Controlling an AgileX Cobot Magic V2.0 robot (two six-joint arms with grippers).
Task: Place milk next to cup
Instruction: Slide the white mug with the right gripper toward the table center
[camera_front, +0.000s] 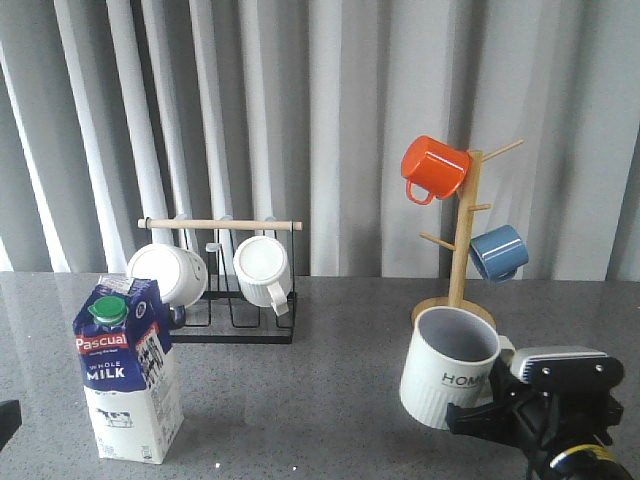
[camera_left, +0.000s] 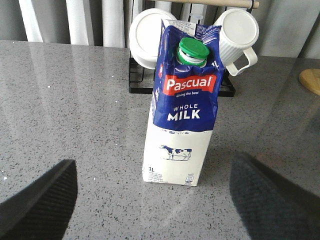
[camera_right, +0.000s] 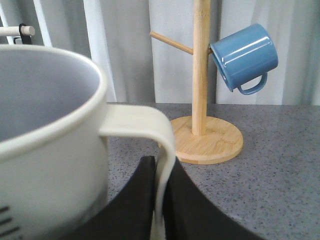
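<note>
The cup stays in my right gripper for now; I should lower it about 8 cm and move it about 7 cm left, toward the milk carton, until the cup is on the grey table, and only then let go. The cup's lower edge (camera_front: 424, 422) hangs tilted above the table.
The milk (camera_front: 128, 370), a blue-and-white carton with a green cap, stands upright on the grey table at the front left. In the left wrist view the milk (camera_left: 182, 105) is a short way ahead of my left gripper (camera_left: 155, 210), which is open and empty, with its fingers (camera_left: 37, 200) spread wider than the carton. The cup (camera_front: 448, 368), a ribbed pale mug lettered "HOME", is at the front right, slightly tilted. My right gripper (camera_front: 492, 412) is shut on its cream handle (camera_right: 161, 145). The cup (camera_right: 50, 150) fills the near part of the right wrist view.
A wooden mug tree (camera_front: 462, 230) holding an orange mug (camera_front: 433, 168) and a blue mug (camera_front: 498, 252) stands just behind the cup. A black rack (camera_front: 230, 320) with two white mugs (camera_front: 262, 268) stands behind the milk. A curtain closes the back.
</note>
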